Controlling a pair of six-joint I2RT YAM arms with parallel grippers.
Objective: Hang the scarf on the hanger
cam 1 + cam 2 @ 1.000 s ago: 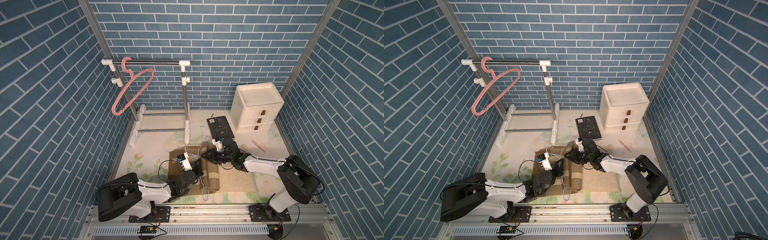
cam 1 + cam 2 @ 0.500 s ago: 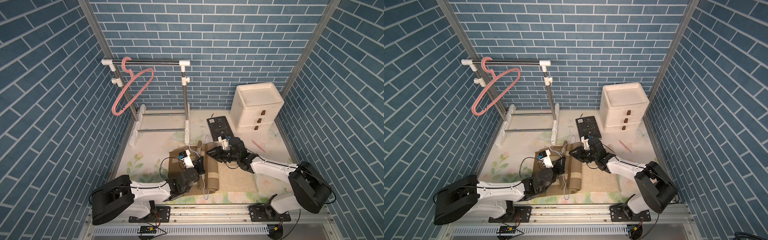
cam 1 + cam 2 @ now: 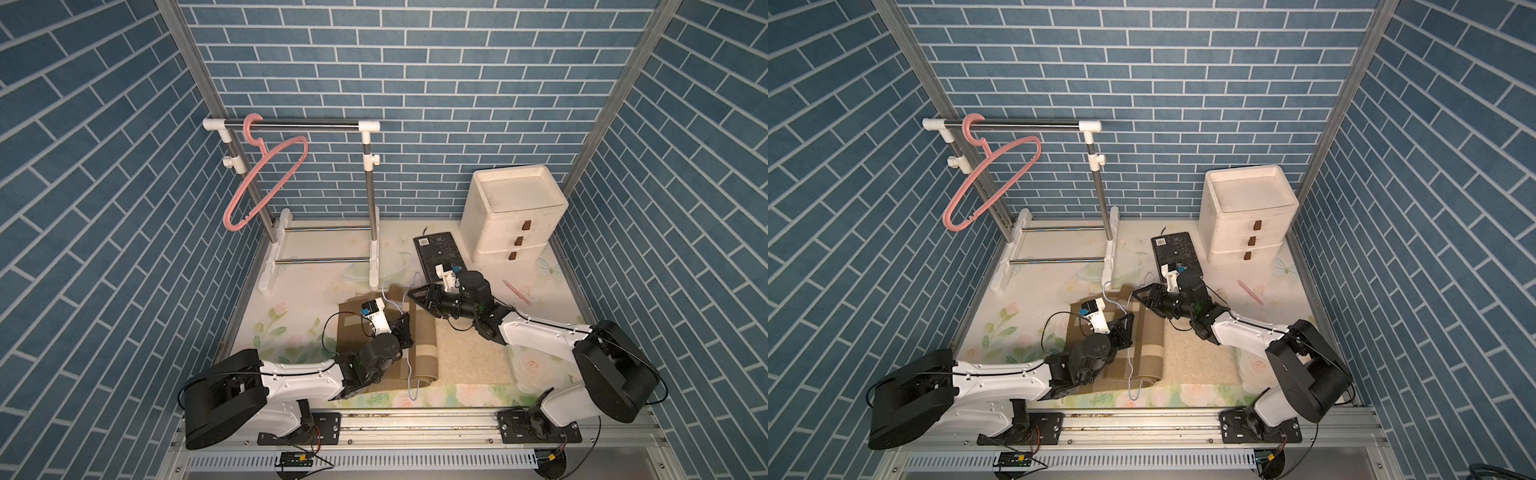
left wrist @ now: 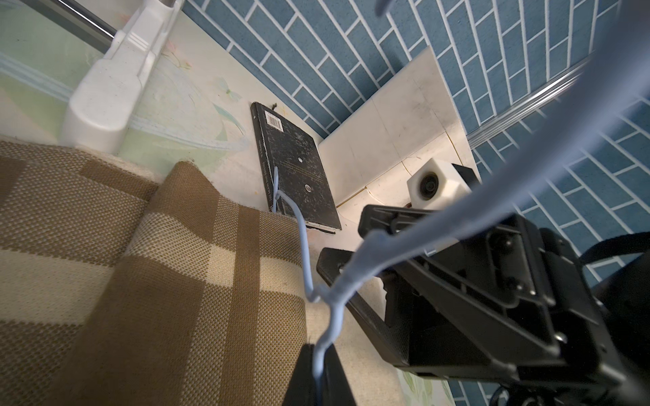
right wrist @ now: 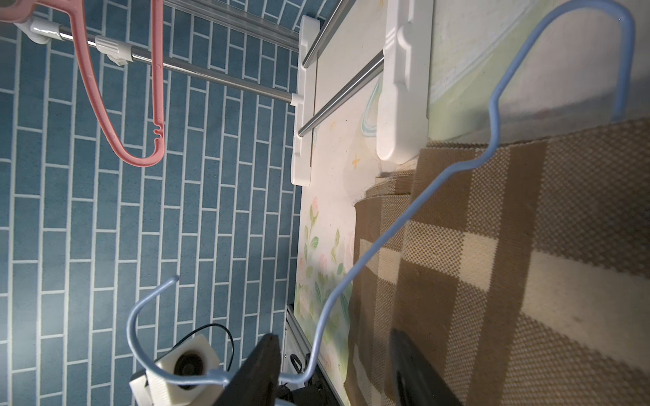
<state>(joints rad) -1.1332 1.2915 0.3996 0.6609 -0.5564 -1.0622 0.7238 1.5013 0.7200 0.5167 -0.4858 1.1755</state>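
Note:
The light-blue hanger should be held next by my right gripper, on its sloping wire beside the hook. My left gripper will then be free to hang the scarf (image 3: 422,345).
A brown and cream plaid scarf (image 3: 422,345) (image 3: 1150,345) lies folded on the table between both arms. Over it runs a thin light-blue wire hanger (image 3: 409,365) (image 3: 1128,365), its hook raised towards the rack. My left gripper (image 3: 405,328) (image 4: 318,355) is shut on the hanger's wire (image 4: 304,253) just above the scarf (image 4: 176,281). At the scarf's far end my right gripper (image 3: 415,296) (image 5: 334,341) is open over the cloth (image 5: 527,281). The blue wire (image 5: 387,239) passes between its fingers, and nothing is pinched.
A pink plastic hanger (image 3: 266,183) (image 3: 992,178) hangs at the left end of the clothes rack's rail (image 3: 307,123). White drawers (image 3: 515,216) stand at the back right, with a black book (image 3: 438,253) flat beside them. A pink pen (image 3: 516,291) lies to the right.
My right gripper's jaws have opened wider, and that arm has shifted a little back and to the right. The left gripper stays shut on the blue hanger, barely moved.

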